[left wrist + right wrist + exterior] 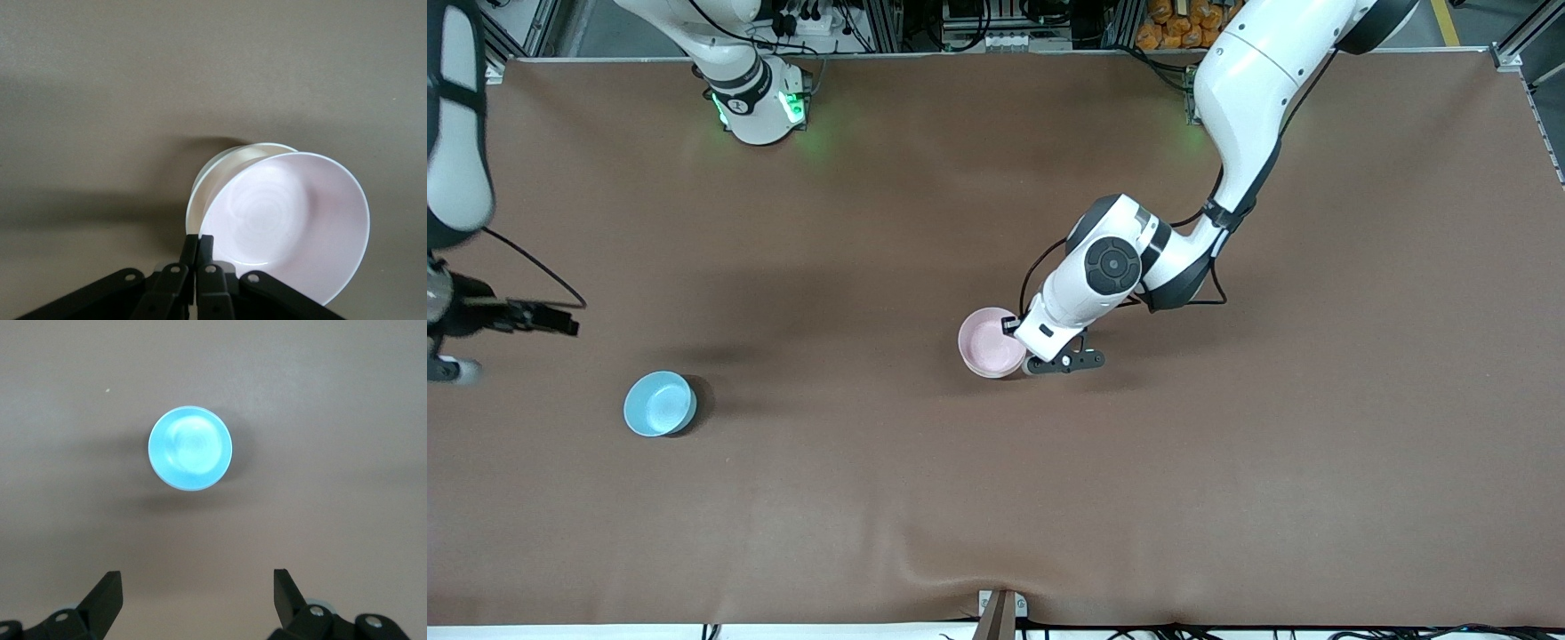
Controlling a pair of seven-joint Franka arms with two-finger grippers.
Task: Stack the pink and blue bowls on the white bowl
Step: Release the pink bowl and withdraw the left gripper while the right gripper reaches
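Observation:
The right gripper will next grab the blue bowl by its rim, and then it can stack the blue bowl on the other bowls.
The pink bowl (988, 341) sits tilted in the white bowl (223, 168) near the table's middle; only the white bowl's rim shows, in the left wrist view. My left gripper (1021, 352) is shut on the pink bowl's (288, 220) rim, as the left wrist view shows (198, 244). The blue bowl (659, 404) stands alone toward the right arm's end, nearer the front camera. My right gripper (559, 321) hangs open and empty high above the table, with the blue bowl (190, 448) ahead of its fingers (107, 595).
The brown table cover (1227, 462) is bare apart from the bowls. A small ridge in the cover and a clamp (1000, 609) lie at the front edge. The right arm's base (760, 102) stands at the back edge.

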